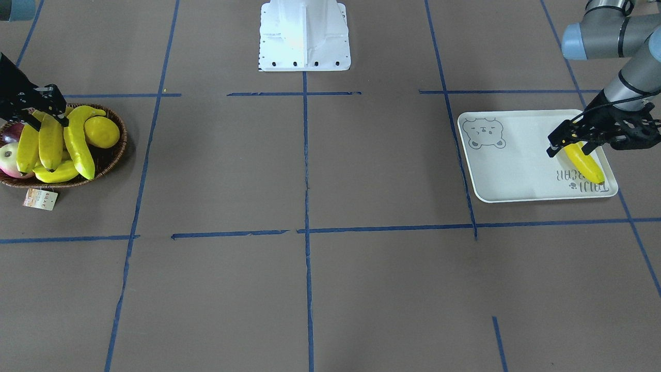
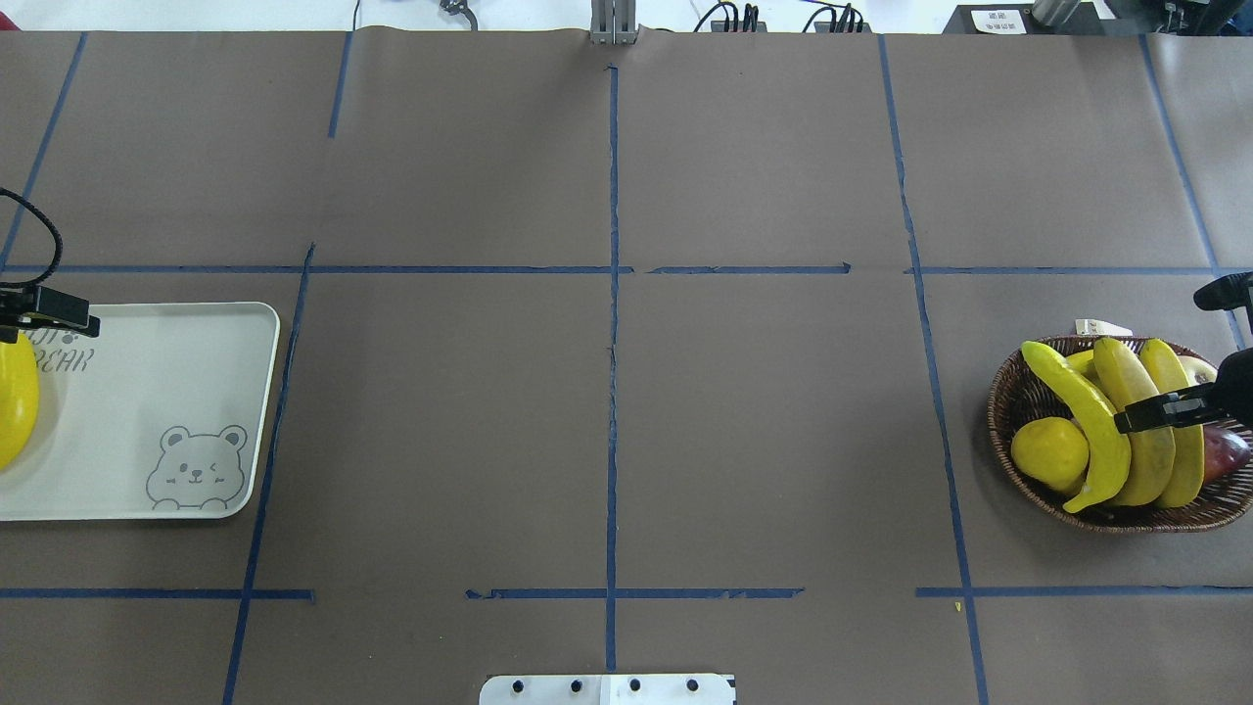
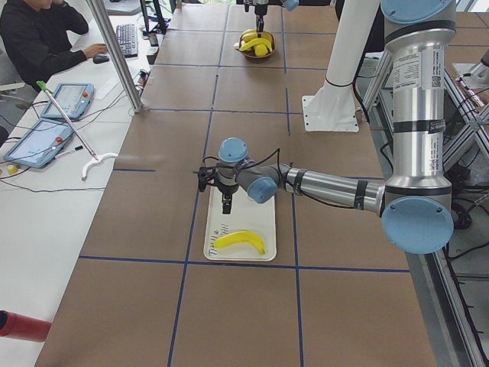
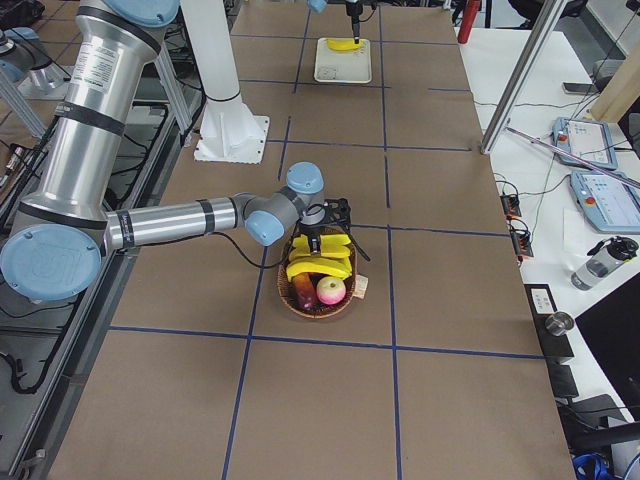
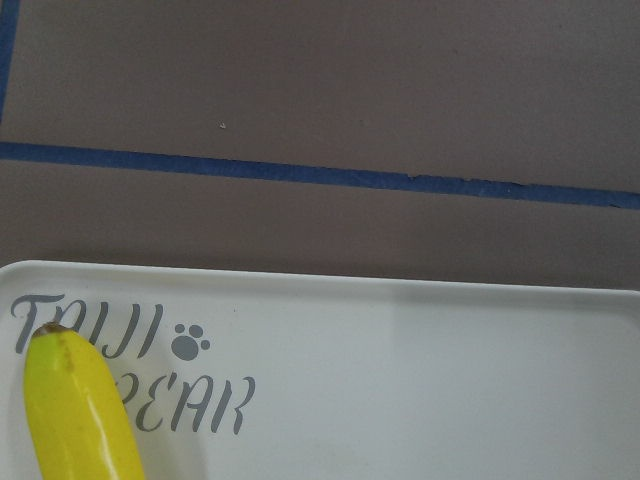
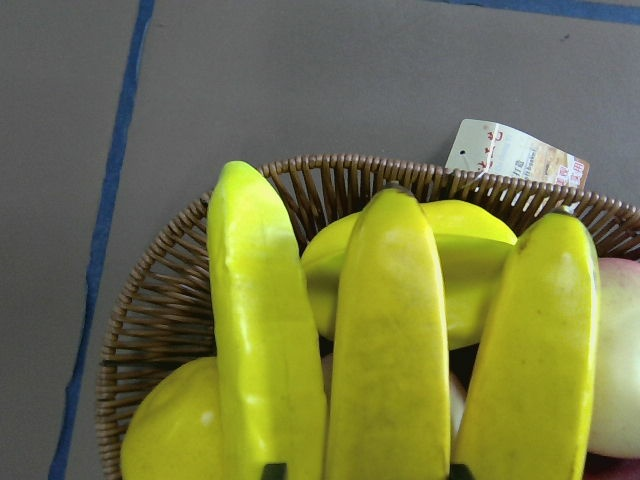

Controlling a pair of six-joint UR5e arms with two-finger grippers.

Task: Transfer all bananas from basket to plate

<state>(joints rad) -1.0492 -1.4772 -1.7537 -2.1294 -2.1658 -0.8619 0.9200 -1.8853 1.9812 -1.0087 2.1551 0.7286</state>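
The middle banana needs to go onto the plate (image 1: pixel 516 170), so my right gripper will grab it around its body (image 1: pixel 50 141) next.
One yellow banana (image 1: pixel 586 164) lies on the off-white bear plate (image 1: pixel 516 170) by the lettering; it also shows in the left wrist view (image 5: pixel 80 420). My left gripper (image 1: pixel 570 149) hangs open just above that banana's end and holds nothing. The wicker basket (image 1: pixel 111 157) holds three long bananas side by side, with another yellow fruit lying crosswise under them. My right gripper (image 1: pixel 51 116) is low over the basket, open, its fingertips (image 6: pixel 272 470) on either side of the middle banana (image 6: pixel 390 340), which still lies in the basket.
A round lemon (image 1: pixel 101 132), an apple (image 1: pixel 8 160) and a dark red fruit (image 1: pixel 13 133) also sit in the basket. A paper tag (image 1: pixel 40 199) lies on the table beside it. The white robot base (image 1: pixel 304 36) stands mid-table. Operators' tablets (image 3: pixel 46 122) are off to one side.
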